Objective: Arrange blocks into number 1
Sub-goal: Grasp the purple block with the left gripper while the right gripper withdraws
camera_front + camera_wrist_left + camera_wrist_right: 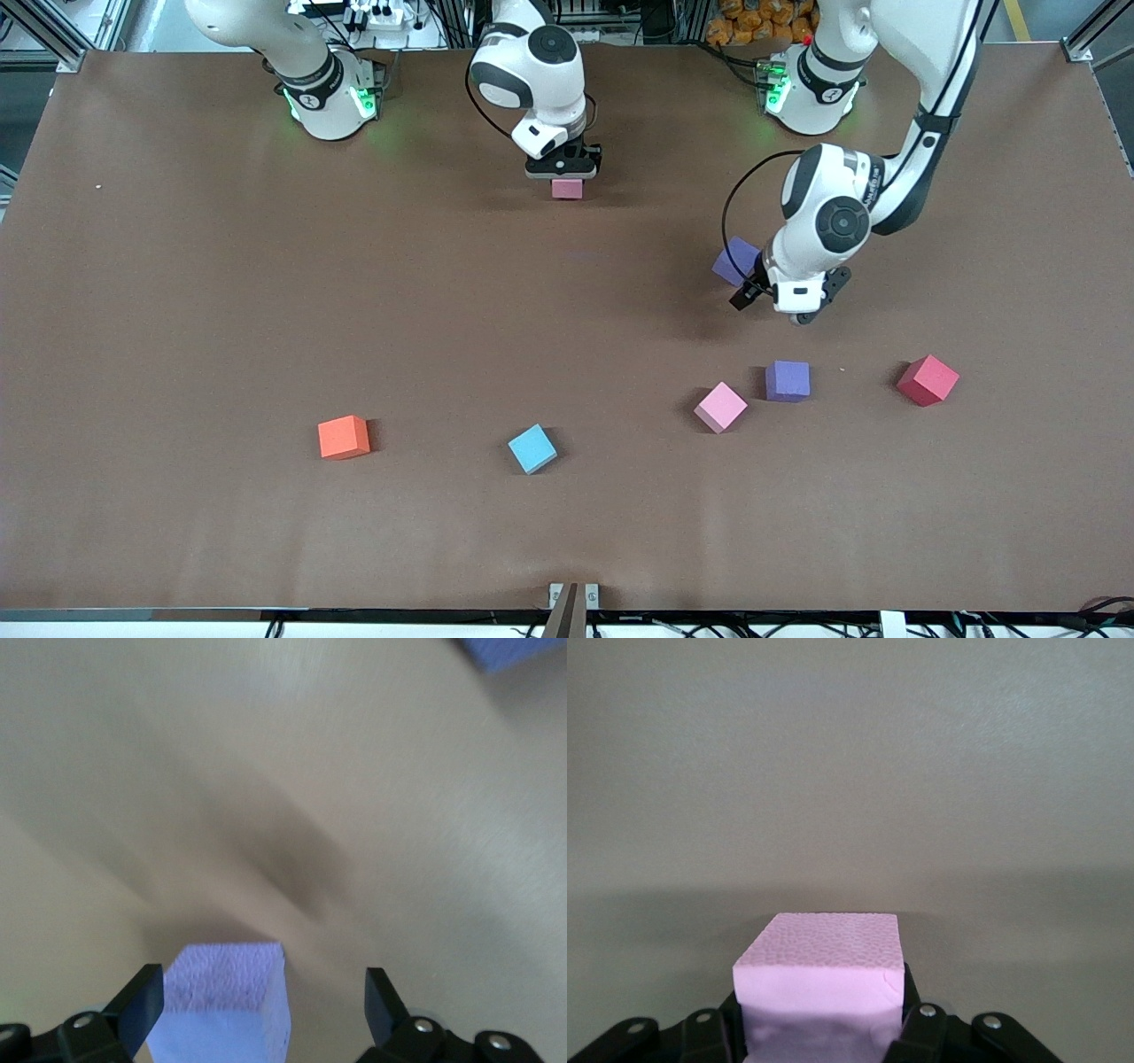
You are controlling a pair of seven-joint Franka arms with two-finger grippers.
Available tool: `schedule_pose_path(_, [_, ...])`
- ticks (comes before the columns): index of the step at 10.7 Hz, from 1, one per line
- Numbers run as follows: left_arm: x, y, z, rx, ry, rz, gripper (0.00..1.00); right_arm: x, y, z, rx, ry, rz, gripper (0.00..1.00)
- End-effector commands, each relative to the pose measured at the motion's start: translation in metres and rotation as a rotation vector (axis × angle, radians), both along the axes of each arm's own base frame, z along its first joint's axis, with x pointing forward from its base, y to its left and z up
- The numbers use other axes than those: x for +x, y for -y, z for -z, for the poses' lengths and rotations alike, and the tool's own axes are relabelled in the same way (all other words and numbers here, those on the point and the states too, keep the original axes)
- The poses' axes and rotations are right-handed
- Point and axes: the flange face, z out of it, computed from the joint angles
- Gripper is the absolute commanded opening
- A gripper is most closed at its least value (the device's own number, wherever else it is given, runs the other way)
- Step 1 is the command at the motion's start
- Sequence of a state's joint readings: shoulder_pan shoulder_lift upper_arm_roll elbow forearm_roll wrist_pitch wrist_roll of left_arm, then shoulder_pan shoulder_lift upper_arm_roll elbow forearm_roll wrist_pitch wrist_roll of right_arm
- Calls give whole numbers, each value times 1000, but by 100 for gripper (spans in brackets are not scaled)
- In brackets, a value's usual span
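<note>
I should release the pink block from my right gripper, because the pink block's lower edge (566,196) stands on the tabletop.
My right gripper (564,173) is shut on a pink block (567,188), held low over the table's middle near the robots' bases; in the right wrist view the pink block (819,970) fills the shut gripper (819,1028). My left gripper (780,306) is open, with a purple block (733,260) just beside the hand. In the left wrist view that purple block (226,992) lies between the spread fingers of the gripper (264,997), close against one finger (142,997) and apart from the other. No green block is in view.
Loose blocks lie nearer the front camera: orange (344,437), light blue (532,448), a second pink (720,407), a second purple (788,381) (509,649) and red (928,379). The brown table (266,292) is bare toward the right arm's end.
</note>
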State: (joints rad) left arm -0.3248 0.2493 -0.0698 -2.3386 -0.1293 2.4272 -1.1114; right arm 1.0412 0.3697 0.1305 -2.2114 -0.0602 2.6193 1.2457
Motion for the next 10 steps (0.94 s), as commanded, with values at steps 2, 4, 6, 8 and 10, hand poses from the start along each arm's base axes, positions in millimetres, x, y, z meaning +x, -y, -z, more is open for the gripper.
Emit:
schedule_pose_path(2, [-23,5,-14,1,14,-31,100,-9,-3,0,2,13,-8,54])
schedule_pose_path(4, [-33,3,-13,16,9,-9,100,-14,0,2,-6,9,-15,65])
schedule_pose_path(6, [-37,-3,-9,32,4,3,100,-18,0,2,-6,7,-22,67])
schedule_pose_path(8, [-40,-3,-6,34,1,1,100,-19,3,2,-10,4,-22,86])
schedule_pose_path(10, [-43,-4,-1,33,5,2,100,-4,9,-17,15,21,14,100])
